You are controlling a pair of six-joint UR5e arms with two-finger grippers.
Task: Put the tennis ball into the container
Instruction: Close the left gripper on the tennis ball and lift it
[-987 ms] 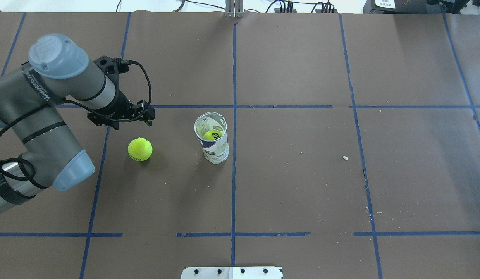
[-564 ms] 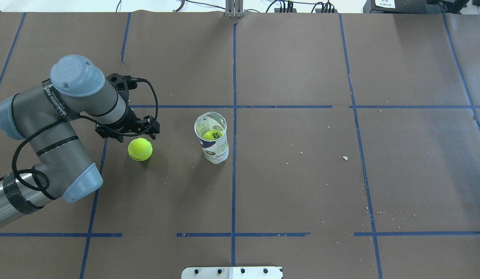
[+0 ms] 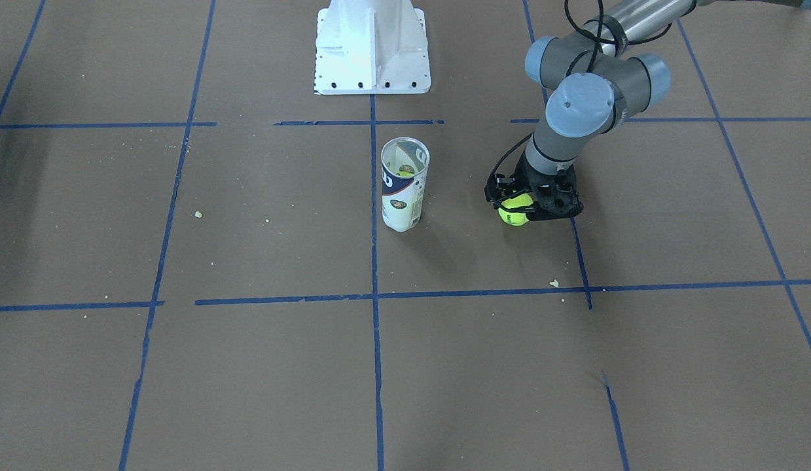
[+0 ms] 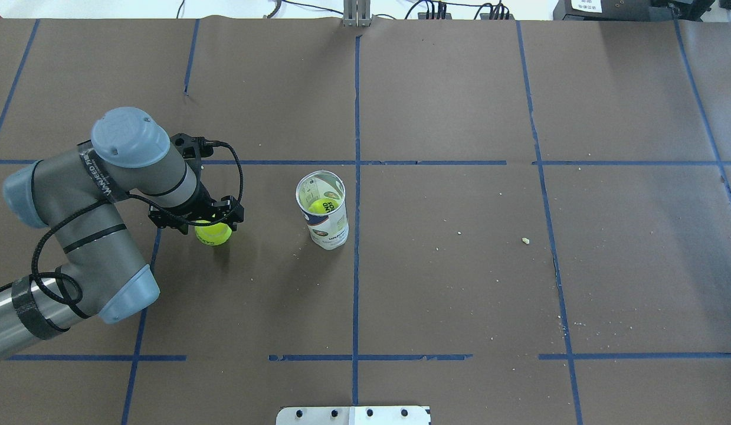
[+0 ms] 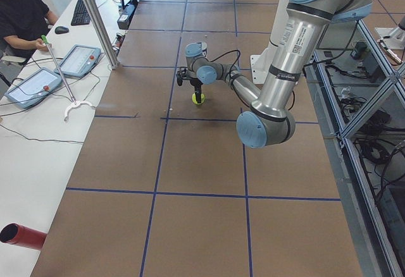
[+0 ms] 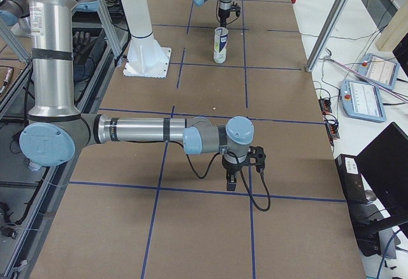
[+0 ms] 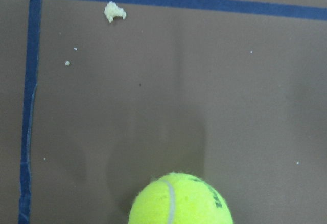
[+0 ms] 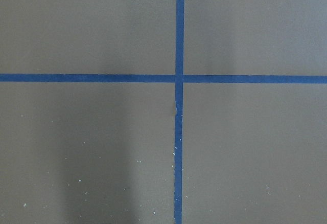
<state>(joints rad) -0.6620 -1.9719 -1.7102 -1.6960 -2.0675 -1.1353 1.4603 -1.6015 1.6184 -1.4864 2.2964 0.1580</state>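
Observation:
My left gripper grabs the yellow-green tennis ball around its fuzzy round sides next, to drop it into the clear container [image 3: 402, 196].
A yellow-green tennis ball [image 4: 215, 235] lies on the brown table left of centre, also seen in the front view [image 3: 512, 215] and low in the left wrist view [image 7: 180, 202]. My left gripper [image 4: 211, 224] [image 3: 521, 208] has come down over it, open, with black fingers on either side of the ball. The clear container [image 4: 323, 219] [image 3: 402, 196] stands upright a short way to the right, with a second ball [image 4: 324, 206] inside. My right gripper [image 6: 240, 176] hangs low over bare table far from both; I cannot tell whether it is open or shut.
A white pedestal [image 3: 371, 46] [image 4: 353, 415] stands at the robot's side of the table. Blue tape lines grid the brown paper, and small crumbs [image 4: 525, 240] lie right of the can. An operator [image 5: 22, 11] sits at a side desk.
The left arm swung nearer and lowered, bringing its gripper from behind the loose ball to directly over it. Ball and can have not moved.

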